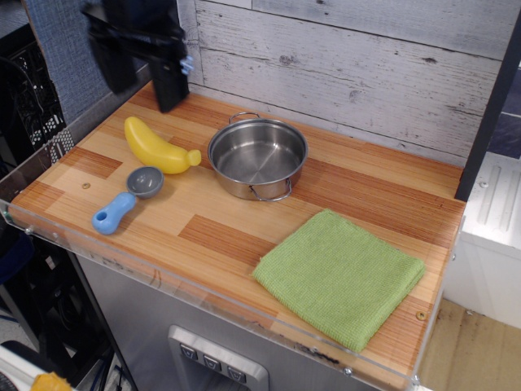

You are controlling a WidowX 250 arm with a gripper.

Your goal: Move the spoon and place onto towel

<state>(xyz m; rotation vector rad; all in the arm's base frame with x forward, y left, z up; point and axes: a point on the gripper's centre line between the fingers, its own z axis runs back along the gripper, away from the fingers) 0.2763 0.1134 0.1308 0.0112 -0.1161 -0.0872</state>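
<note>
The spoon needs to go onto the green towel (339, 275). I will grab it by its light-blue handle (115, 213) with my gripper next.
The spoon (124, 199) lies at the front left of the wooden counter, with a light-blue handle and a round grey bowl facing up. The green towel (339, 275) lies flat at the front right. My gripper (143, 79) hangs high over the back left corner, above and behind the spoon. Its two black fingers (171, 81) stand apart with nothing between them, and it looks blurred.
A yellow banana (157, 147) lies just behind the spoon. A steel pot (256, 157) stands in the middle of the counter. A wooden plank wall (366, 73) rises behind, and a clear lip runs along the counter's front edge (203, 295).
</note>
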